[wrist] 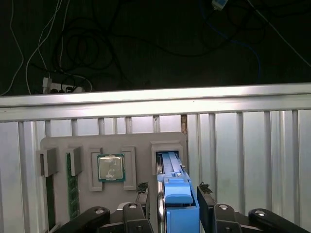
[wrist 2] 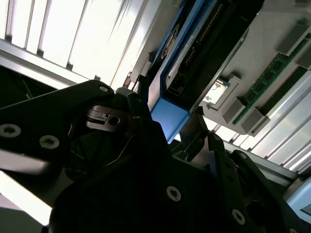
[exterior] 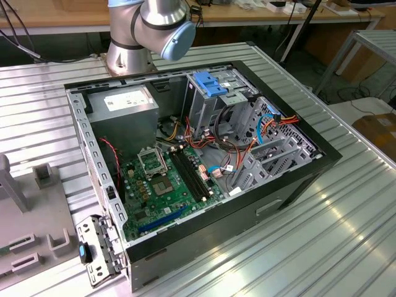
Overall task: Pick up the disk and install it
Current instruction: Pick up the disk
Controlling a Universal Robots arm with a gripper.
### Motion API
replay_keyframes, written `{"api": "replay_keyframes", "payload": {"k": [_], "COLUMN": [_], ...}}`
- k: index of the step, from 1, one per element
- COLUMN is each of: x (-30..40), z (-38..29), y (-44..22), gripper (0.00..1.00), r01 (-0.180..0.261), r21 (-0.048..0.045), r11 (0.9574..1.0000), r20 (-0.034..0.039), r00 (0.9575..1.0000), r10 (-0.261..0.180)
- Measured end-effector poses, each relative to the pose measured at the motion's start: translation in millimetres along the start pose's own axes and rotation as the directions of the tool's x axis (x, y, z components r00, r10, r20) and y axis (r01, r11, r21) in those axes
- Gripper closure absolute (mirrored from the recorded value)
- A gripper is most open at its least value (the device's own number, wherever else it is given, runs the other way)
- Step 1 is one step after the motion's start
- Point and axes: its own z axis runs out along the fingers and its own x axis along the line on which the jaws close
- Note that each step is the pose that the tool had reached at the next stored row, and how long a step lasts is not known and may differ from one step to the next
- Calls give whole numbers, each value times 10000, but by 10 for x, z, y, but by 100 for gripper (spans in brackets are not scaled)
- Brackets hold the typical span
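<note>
Next, my gripper grabs the disk by its exposed blue bracket (wrist: 180,196), since the grey slot closes around one end of the disk.
The disk (wrist: 177,201) stands on edge in a slot of a grey holder plate (wrist: 141,143), its bright blue bracket facing the camera in the first wrist view. In the second wrist view the disk (wrist 2: 167,114) shows its blue edge and dark side. My gripper (wrist: 174,194) is open and straddles the disk, one black finger (wrist: 143,196) on each side, with a narrow gap at one finger. In the exterior view the open computer case (exterior: 297,179) lies on the slatted metal table, with its drive cage and blue latch (exterior: 213,83) at the far side.
The holder plate also carries a processor chip (wrist: 111,167) and green memory sticks (wrist: 72,189). Inside the case are a grey power-supply box (exterior: 127,102), the green motherboard (exterior: 167,185) and loose cables. The arm's base (exterior: 154,25) stands behind the case. The table rail (wrist: 155,97) runs beyond the plate.
</note>
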Motion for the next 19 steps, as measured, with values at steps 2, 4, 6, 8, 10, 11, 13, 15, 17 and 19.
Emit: {"api": "replay_keyframes", "payload": {"k": [2, 4, 6, 8, 10, 11, 13, 15, 17, 19], "x": [0, 0, -4, -26, -29, -30, -30, -31, -31, -31], "z": [3, 5, 8, 8, 9, 9, 9, 10, 10, 10], "y": [0, 0, 0, 1, 1, 1, 1, 1, 1, 1], "gripper": [49, 49, 49, 49, 49, 49, 49, 63, 63, 63], "r01": [0, 0, 0, -5, -4, -6, -6, -7, -8, -8], "r21": [1, 0, 5, 2, 2, 1, 1, 1, 1, 1], "r11": [10000, 10000, 10000, 10000, 10000, 10000, 10000, 10000, 10000, 10000], "r20": [1, 0, 2, 1, 1, 0, 0, 0, 1, 0], "r00": [10000, 10000, 10000, 10000, 10000, 10000, 10000, 10000, 10000, 10000], "r10": [0, 0, 0, 5, 4, 6, 6, 7, 8, 8]}}
